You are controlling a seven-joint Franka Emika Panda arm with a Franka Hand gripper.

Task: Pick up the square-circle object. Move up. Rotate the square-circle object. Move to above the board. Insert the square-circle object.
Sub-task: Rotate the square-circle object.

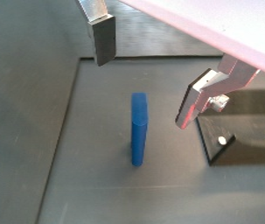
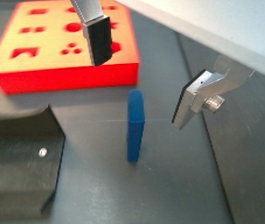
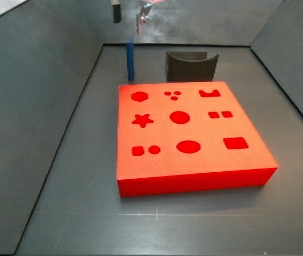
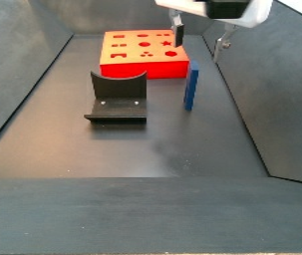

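My gripper grabs the blue peg by its upper part [image 3: 131, 47] next, which leaves the blue peg's lower end free to enter the board [image 3: 234, 165].
The square-circle object [image 1: 138, 127] is a slim blue peg standing upright on the dark floor, seen edge-on in both wrist views [image 2: 135, 127]. In the first side view it stands just beyond the board's far edge [image 3: 131, 58] and to the left of the fixture [image 4: 190, 90]. My gripper [image 1: 149, 74] hangs above it, open, with nothing between the fingers [image 2: 97, 39]. The peg's top lies below the gap [image 2: 144, 74]. The gripper [image 3: 130, 12] [image 4: 197, 38] is apart from the peg. The board [image 3: 234, 165] is a flat red block with darker cut-outs [image 2: 52, 74] [image 4: 127, 68].
The fixture [image 3: 190, 65], a dark bracket on a base plate, stands beside the peg near the board [image 4: 118, 97] [image 1: 246, 131] [image 2: 17, 166]. Grey sloping walls [image 3: 47, 70] ring the floor on all sides [image 4: 266, 100].
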